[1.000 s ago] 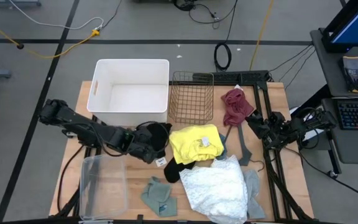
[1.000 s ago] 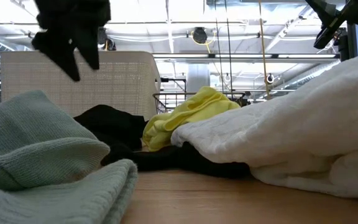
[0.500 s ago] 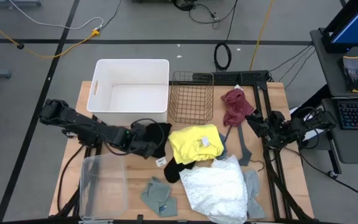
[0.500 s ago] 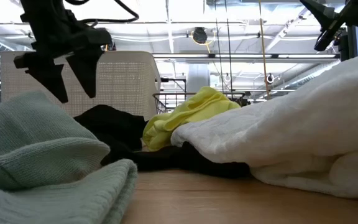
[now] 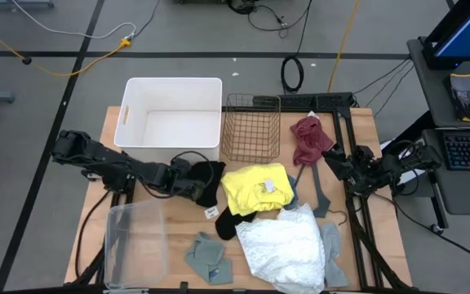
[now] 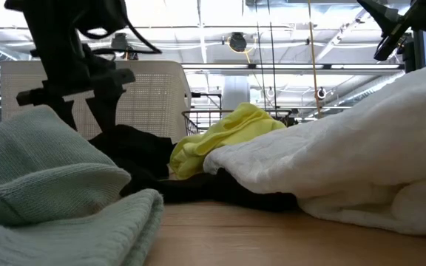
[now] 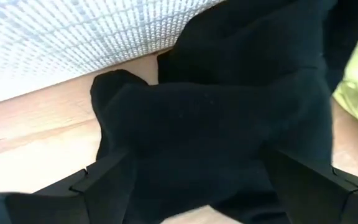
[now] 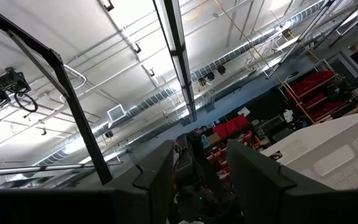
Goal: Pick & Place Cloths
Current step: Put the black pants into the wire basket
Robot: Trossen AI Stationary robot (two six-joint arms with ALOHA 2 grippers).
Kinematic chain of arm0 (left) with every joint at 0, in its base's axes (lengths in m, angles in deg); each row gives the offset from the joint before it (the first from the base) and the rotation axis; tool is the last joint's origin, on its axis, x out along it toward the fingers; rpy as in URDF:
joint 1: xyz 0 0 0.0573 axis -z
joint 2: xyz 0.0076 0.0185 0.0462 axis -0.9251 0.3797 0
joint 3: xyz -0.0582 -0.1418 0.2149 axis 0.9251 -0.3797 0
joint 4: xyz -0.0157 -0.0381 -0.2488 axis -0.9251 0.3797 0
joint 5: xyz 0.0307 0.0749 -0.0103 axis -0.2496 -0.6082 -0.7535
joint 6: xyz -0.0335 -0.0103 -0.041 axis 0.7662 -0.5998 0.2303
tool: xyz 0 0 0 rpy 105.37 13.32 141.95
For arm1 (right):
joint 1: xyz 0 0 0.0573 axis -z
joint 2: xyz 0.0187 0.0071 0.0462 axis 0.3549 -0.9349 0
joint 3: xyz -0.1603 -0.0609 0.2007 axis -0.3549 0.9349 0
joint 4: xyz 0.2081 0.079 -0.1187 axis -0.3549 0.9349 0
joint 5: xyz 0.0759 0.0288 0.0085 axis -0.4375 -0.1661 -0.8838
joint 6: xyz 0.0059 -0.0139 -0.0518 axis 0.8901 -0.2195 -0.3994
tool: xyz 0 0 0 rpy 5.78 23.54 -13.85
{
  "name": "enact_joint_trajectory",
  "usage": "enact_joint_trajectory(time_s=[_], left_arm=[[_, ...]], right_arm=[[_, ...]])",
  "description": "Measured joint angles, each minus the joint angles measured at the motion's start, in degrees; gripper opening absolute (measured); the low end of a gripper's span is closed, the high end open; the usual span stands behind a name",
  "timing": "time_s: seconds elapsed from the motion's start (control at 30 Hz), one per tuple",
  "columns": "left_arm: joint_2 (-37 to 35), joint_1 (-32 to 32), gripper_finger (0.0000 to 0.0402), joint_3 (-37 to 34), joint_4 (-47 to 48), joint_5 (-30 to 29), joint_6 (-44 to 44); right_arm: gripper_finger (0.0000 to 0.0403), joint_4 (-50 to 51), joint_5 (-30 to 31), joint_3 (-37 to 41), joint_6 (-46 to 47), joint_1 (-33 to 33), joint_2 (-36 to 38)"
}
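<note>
I can pick up and place the black cloth if my left gripper next grabs it by its bunched fabric fold [image 5: 205, 180] [image 7: 207, 130].
A black cloth [image 5: 209, 181] lies on the table in front of the white bin, and another black cloth lies partly under the yellow cloth [image 5: 255, 188]. My left gripper [image 5: 192, 181] is open and low over the black cloth [image 7: 216, 118], one finger on each side of it. The fingers [image 6: 103, 103] show lowered behind the sage-green cloth [image 6: 43, 170]. The white lacy cloth [image 5: 284, 245], the maroon cloth [image 5: 310, 139] and the grey cloth [image 5: 333, 257] lie apart. My right gripper [image 8: 201, 180] is open, raised at the table's right edge and pointing up. My left gripper comes at the black cloth from above, slanting toward the far edge. Its open fingers [image 7: 104, 180] straddle the cloth's near-left lobe [image 7: 166, 124], which lies flat on the table. I cannot tell whether the fingertips touch the fabric.
The white bin [image 5: 133, 122] and the wire basket [image 5: 251, 126] stand at the far edge. A clear plastic container [image 5: 133, 241] sits near left. A thin dark V-shaped bar [image 5: 321, 192] lies right of the yellow cloth. Bare wood shows between the container and the cloths.
My left gripper has come down toward the black cloth and shifted a little toward the far edge. It has turned, so both fingers now show spread apart in the low view. The cloths have stayed where they were.
</note>
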Motion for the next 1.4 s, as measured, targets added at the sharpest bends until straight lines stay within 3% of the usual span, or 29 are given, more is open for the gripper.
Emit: enact_joint_trajectory(time_s=[0.3, 0.57, 0.77, 1.1, 1.4], left_arm=[[0.0, -0.1, 0.0346, -6.6, -7.2, 4.7, 0.1], [1.7, -0.1, 0.0333, -7.4, -9.5, 4.8, -0.6], [7.8, -0.1, 0.0246, -6.6, -14.7, 6.4, -3.3], [7.7, 0.0, 0.0025, -2.6, -15.3, 11.0, -7.7], [-1.3, 0.1, 0.0007, 2.7, -14.1, 14.2, -15.0]], right_arm=[[0.0141, 0.0, 0.0, 0.0, 0.0, 0.0, 0.0], [0.0141, 0.0, 0.0, 0.0, 0.0, 0.0, 0.0], [0.0141, -0.1, 0.0, 0.0, 0.0, 0.0, 0.0], [0.0141, 0.0, 0.2, 0.0, 0.0, 0.0, 0.0], [0.0141, 0.0, 0.2, 0.0, 0.0, 0.0, 0.0]])
